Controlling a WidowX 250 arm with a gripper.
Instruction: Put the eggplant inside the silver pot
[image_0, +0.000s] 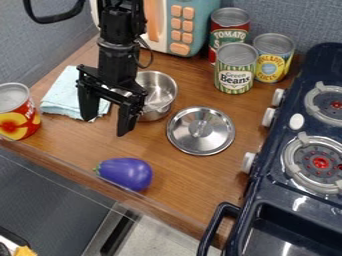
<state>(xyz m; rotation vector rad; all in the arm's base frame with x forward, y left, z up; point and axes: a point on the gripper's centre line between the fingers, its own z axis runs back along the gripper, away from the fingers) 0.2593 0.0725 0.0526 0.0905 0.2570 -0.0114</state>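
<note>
I should next grab the eggplant (126, 173) by its plump purple body with my gripper, and then put the eggplant inside the silver pot.
My gripper (105, 125) hangs open over the left part of the wooden counter, its two fingers apart with nothing between them. The purple eggplant (126, 173) lies on its side near the counter's front edge, below and slightly right of the gripper in the view, not touched by it. Behind the gripper and to its right stands the silver pot (159, 92), upright and uncovered, its left part hidden by the gripper and arm. The pot's inside is partly visible and no object shows there.
The silver lid (200, 130) lies right of the pot. A folded light-blue cloth (61, 95) is behind the gripper, a red can (17, 111) at the left edge. Several cans, including the green beans can (235, 69), stand at the back; the dark stove (294, 200) fills the right.
</note>
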